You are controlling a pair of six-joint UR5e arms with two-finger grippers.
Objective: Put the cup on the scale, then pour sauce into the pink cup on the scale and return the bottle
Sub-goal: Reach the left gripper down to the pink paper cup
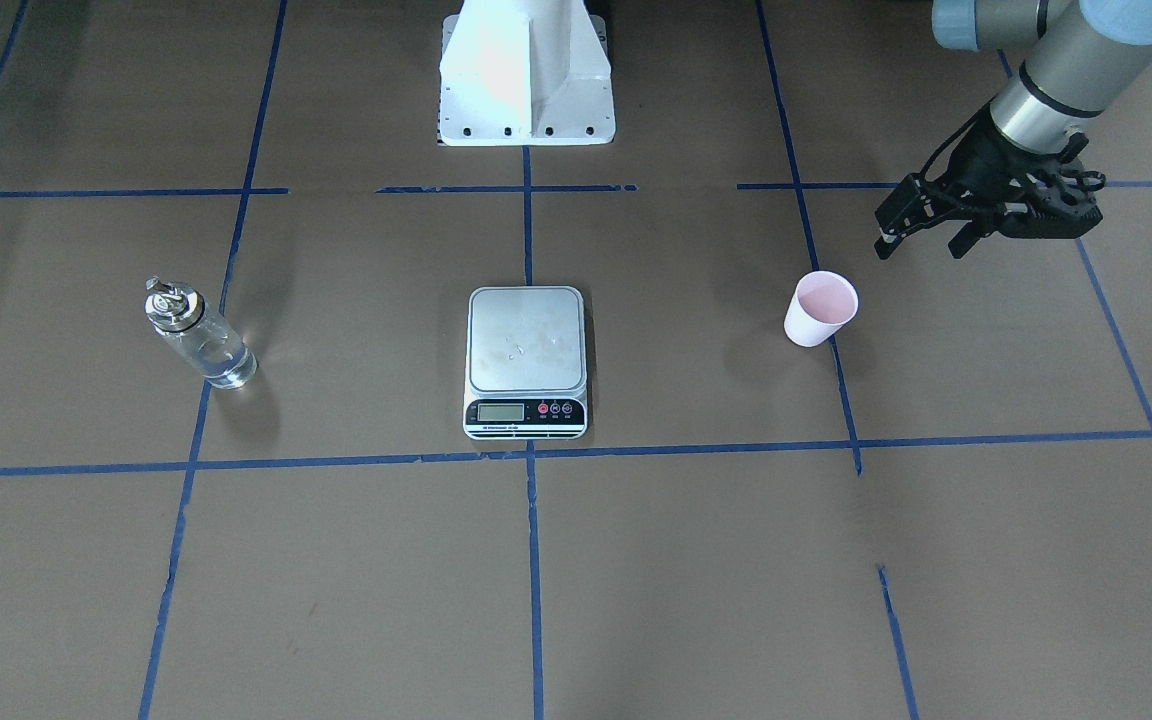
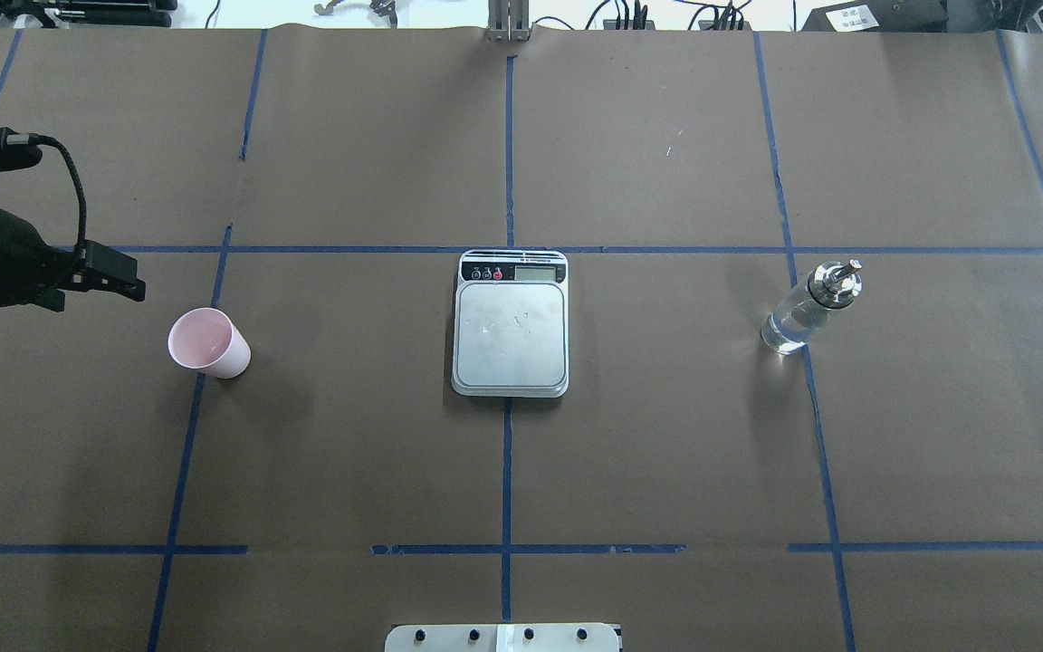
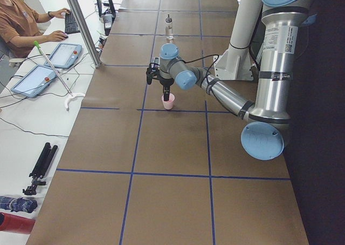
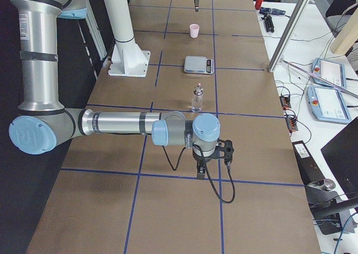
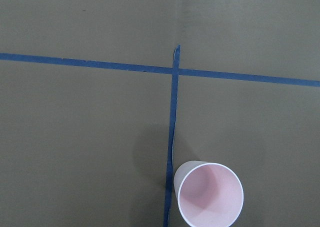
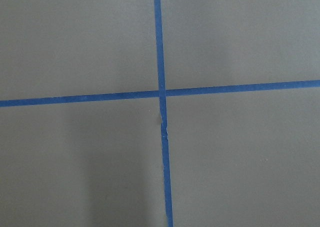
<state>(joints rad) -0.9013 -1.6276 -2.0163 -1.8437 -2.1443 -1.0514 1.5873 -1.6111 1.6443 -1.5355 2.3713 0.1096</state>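
Note:
I should next grab the pink cup by its rim [image 1: 825, 272] with my left gripper. Then I can set the cup on the scale [image 1: 526, 340].
The pale pink cup [image 1: 821, 310] stands upright on the brown table, apart from the scale; it also shows in the overhead view [image 2: 207, 342] and the left wrist view [image 5: 210, 196]. The silver scale [image 1: 526, 340] [image 2: 511, 330] lies at the table's middle with a bare platform. The clear glass bottle [image 1: 198, 335] [image 2: 807, 308] of colourless sauce stands upright on the robot's right side. My left gripper [image 1: 924, 243] [image 2: 128, 276] is open and empty, raised beside the cup, towards the robot's left. My right gripper [image 4: 210, 159] shows only in the exterior right view, empty and raised over the table, so I cannot tell whether it is open or closed.
Blue tape lines grid the table. The white robot base [image 1: 526, 75] stands at the robot's edge. An operator [image 3: 21, 18] sits with tablets [image 3: 38, 79] at a side desk. A black tripod [image 3: 40, 167] lies off the table.

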